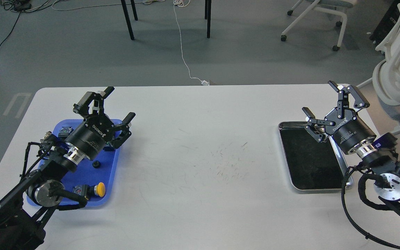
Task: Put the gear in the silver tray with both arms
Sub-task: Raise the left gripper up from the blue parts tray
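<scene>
My left gripper grabs the small black round part by its rim (96, 164) next, to place the gear in the silver tray (310, 166).
The silver tray (310, 166) lies on the right side of the white table, its dark bottom bare. My right gripper (319, 98) hovers over the tray's far right corner, open, with nothing between its fingers. On the left, my left gripper (119, 103) is open and empty above the far part of a blue plastic tray (107, 180). A small black round part (96, 164), which looks like the gear, rests on the blue tray just right of my left wrist. My left arm hides part of the blue tray.
The blue tray also holds a yellow-capped part (99, 188) and a small dark block (65, 130). The table's middle (203, 149) shows scuff marks. Beyond the far edge are chair legs, a white cable and an office chair (398, 62) at the right.
</scene>
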`<state>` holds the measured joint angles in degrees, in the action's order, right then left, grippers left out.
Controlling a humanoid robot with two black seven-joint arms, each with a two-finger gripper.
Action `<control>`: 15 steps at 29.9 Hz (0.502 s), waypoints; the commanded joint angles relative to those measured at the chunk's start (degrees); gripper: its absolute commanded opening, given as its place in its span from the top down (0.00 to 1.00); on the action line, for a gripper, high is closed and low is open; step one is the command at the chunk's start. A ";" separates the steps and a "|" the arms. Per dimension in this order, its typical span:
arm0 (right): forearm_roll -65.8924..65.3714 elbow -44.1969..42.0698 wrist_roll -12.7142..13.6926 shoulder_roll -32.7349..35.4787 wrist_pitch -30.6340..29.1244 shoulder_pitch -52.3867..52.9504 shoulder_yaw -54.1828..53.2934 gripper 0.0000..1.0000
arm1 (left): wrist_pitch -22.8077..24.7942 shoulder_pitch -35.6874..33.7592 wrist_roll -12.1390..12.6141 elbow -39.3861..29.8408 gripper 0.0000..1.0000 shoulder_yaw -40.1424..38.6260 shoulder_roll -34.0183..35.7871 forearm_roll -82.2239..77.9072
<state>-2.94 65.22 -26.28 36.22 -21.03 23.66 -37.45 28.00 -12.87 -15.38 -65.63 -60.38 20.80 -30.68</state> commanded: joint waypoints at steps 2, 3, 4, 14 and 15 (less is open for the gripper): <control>0.04 -0.01 0.00 0.17 -0.85 -0.01 -0.17 0.00 | 0.00 -0.14 0.00 -0.11 0.02 -0.26 0.12 -1.66; 0.04 -0.01 0.00 0.34 -0.85 -0.01 -0.17 0.00 | 0.00 -0.23 0.08 -0.20 0.02 -0.26 0.47 -1.58; 0.04 0.08 0.00 0.43 -0.94 0.07 -0.26 0.00 | 0.00 -0.66 0.08 -0.37 0.02 -0.17 0.91 -1.49; -0.75 0.17 -0.26 0.87 -1.03 0.78 -0.26 0.00 | 0.00 -9.54 -0.88 -0.38 0.01 0.71 12.60 -8.50; -0.84 0.17 -0.26 0.87 -1.03 0.86 -0.26 0.00 | 0.00 -10.68 -2.36 -0.38 0.01 0.79 13.47 -10.87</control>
<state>-3.52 65.41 -26.48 37.01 -22.08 24.21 -37.76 28.01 -20.45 -15.79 -66.00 -59.69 31.76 -36.52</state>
